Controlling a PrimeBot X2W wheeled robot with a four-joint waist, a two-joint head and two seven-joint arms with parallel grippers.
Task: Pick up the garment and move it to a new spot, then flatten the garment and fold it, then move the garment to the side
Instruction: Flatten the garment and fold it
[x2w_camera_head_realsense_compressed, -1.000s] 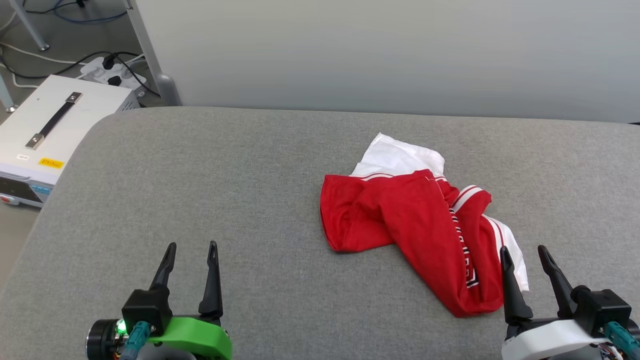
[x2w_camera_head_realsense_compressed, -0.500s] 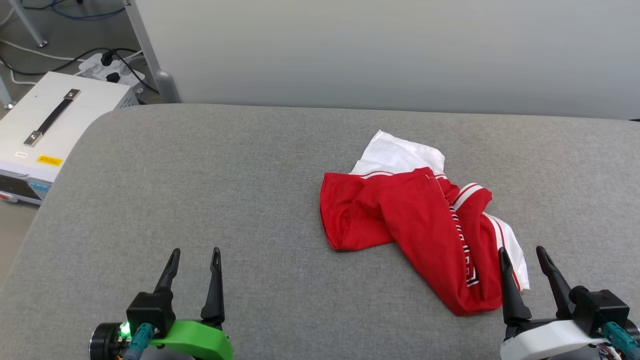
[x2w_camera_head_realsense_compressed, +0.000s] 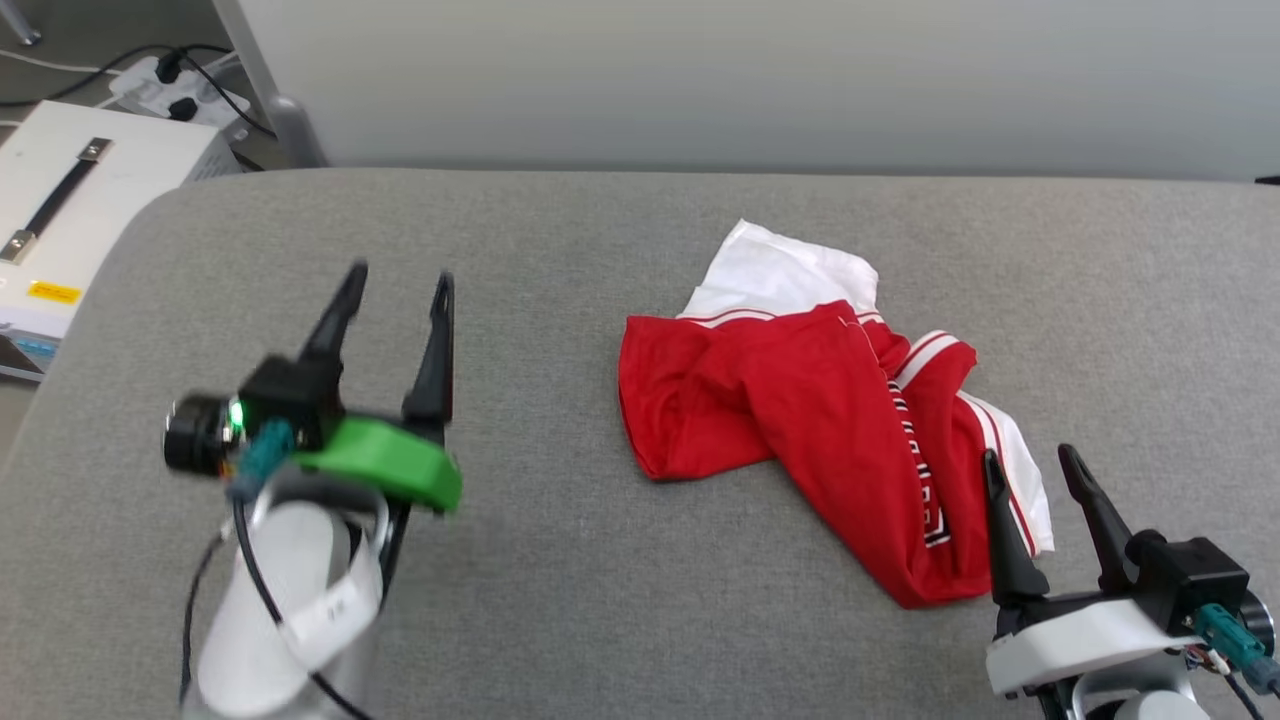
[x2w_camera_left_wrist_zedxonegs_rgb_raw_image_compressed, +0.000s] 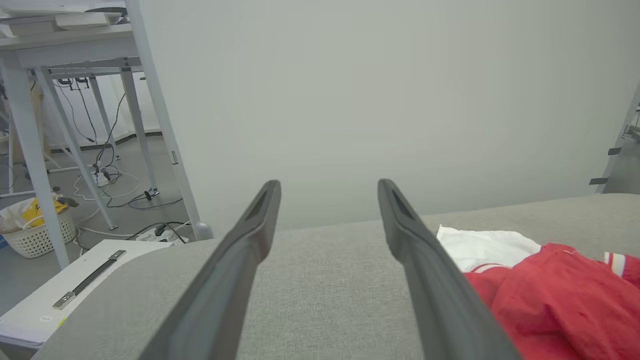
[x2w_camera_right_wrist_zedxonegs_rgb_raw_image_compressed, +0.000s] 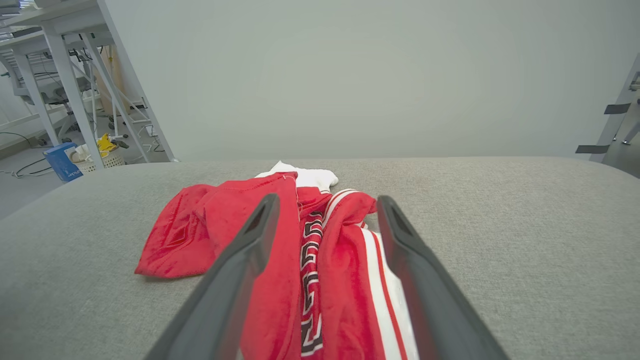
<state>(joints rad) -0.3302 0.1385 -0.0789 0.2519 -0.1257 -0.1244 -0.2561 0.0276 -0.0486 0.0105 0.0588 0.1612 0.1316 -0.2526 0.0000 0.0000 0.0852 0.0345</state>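
The red body (x2w_camera_head_realsense_compressed: 828, 444) of the shirt lies crumpled in a heap, so the robot's right gripper will next pinch the shirt by the white sleeve's edge (x2w_camera_head_realsense_compressed: 1039, 516) that sticks out.
The garment (x2w_camera_head_realsense_compressed: 800, 410), a red shirt with white sleeves and striped trim, lies crumpled right of centre on the grey padded table (x2w_camera_head_realsense_compressed: 560, 600). My left gripper (x2w_camera_head_realsense_compressed: 400, 277) is raised over the table's left part, open and empty, well left of the shirt. In the left wrist view the garment (x2w_camera_left_wrist_zedxonegs_rgb_raw_image_compressed: 545, 295) lies to the right beyond the open left gripper (x2w_camera_left_wrist_zedxonegs_rgb_raw_image_compressed: 327, 187). My right gripper (x2w_camera_head_realsense_compressed: 1028, 458) stands open at the lower right, its fingertips at the shirt's near end. In the right wrist view the garment (x2w_camera_right_wrist_zedxonegs_rgb_raw_image_compressed: 320, 255) shows between and beyond the open right gripper (x2w_camera_right_wrist_zedxonegs_rgb_raw_image_compressed: 327, 202).
A white equipment box (x2w_camera_head_realsense_compressed: 60, 220) with a black handle stands off the table's left edge, with a power strip and cables (x2w_camera_head_realsense_compressed: 165, 75) on the floor behind. A pale wall (x2w_camera_head_realsense_compressed: 750, 80) runs along the table's far edge. Table legs and a basket (x2w_camera_left_wrist_zedxonegs_rgb_raw_image_compressed: 35, 235) stand further left.
My left arm has lifted and reached forward, its pale forearm now in the head view. The head camera has tipped a little, shifting the whole picture. The right gripper and garment stay put.
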